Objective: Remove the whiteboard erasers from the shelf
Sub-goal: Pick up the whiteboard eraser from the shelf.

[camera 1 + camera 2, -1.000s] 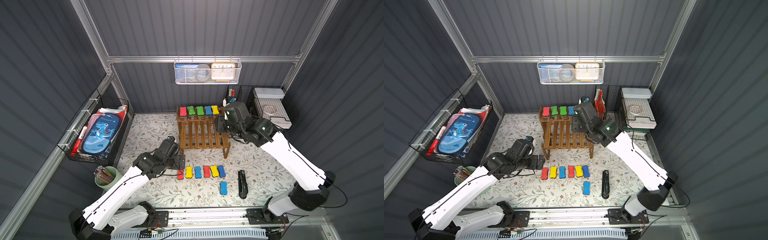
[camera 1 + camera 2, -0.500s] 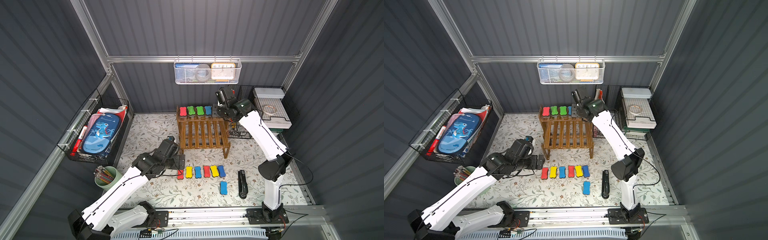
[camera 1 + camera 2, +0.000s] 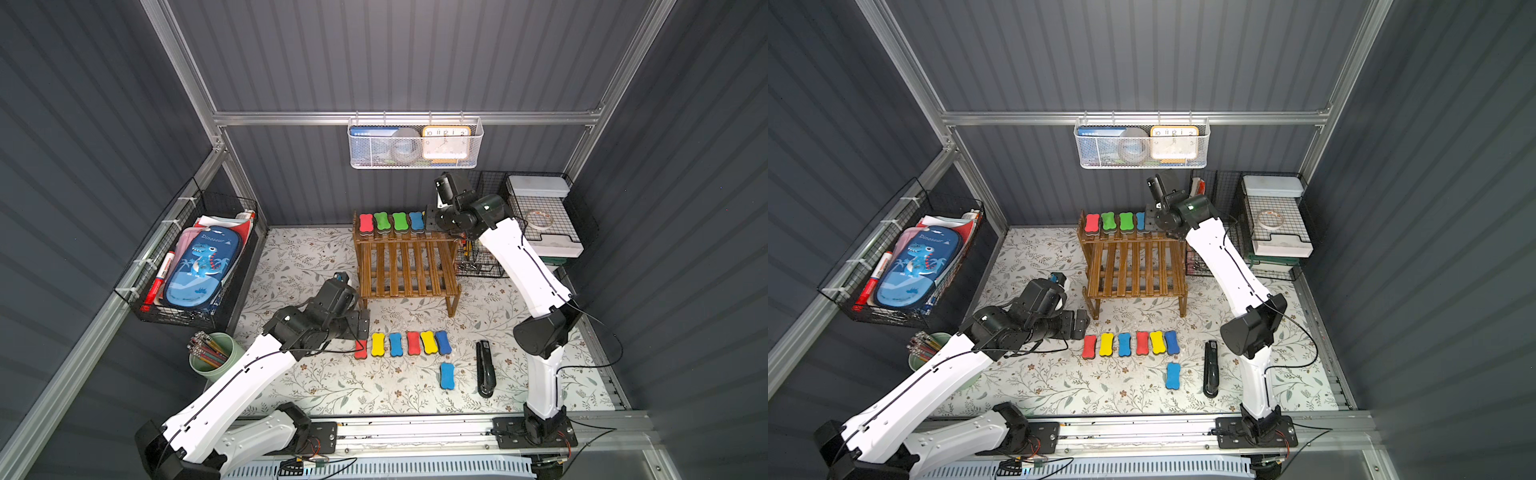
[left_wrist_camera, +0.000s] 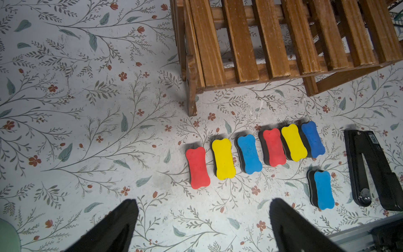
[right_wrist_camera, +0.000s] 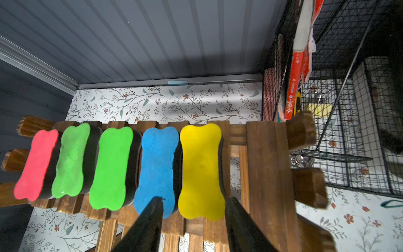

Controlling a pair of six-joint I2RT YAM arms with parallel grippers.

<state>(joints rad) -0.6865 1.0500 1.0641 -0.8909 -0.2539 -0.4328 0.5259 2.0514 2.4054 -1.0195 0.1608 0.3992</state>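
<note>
My right gripper will next close at the yellow eraser's near end, tipping its yellow face to the left, to remove the yellow eraser (image 5: 201, 170) from the shelf.
On the top tier of the wooden shelf (image 3: 407, 266) stand red (image 5: 36, 163), two green (image 5: 70, 159) and blue (image 5: 157, 168) erasers, with a yellow eraser (image 5: 201, 170) at the end of the row. My right gripper (image 5: 195, 199) hovers over that end, open, its fingers astride the yellow eraser's near end, one finger over the blue one. In both top views it hides the yellow eraser. Several erasers lie in a row on the floor (image 3: 413, 343), a lone blue one (image 3: 446, 375) in front. My left gripper (image 4: 202, 205) is open and empty, just short of the row's red eraser (image 4: 197, 168).
A black stapler (image 3: 485, 368) lies right of the floor row. A black wire rack (image 3: 540, 216) stands close to the shelf's right end, beside my right arm. Another wire rack (image 3: 191, 266) hangs on the left wall, a green pencil cup (image 3: 212, 353) below it, a white mesh basket (image 3: 415, 143) above.
My right arm has swung back from above the shelf's front to its rear right end, now covering the yellow eraser in the top views. The left arm has not moved.
</note>
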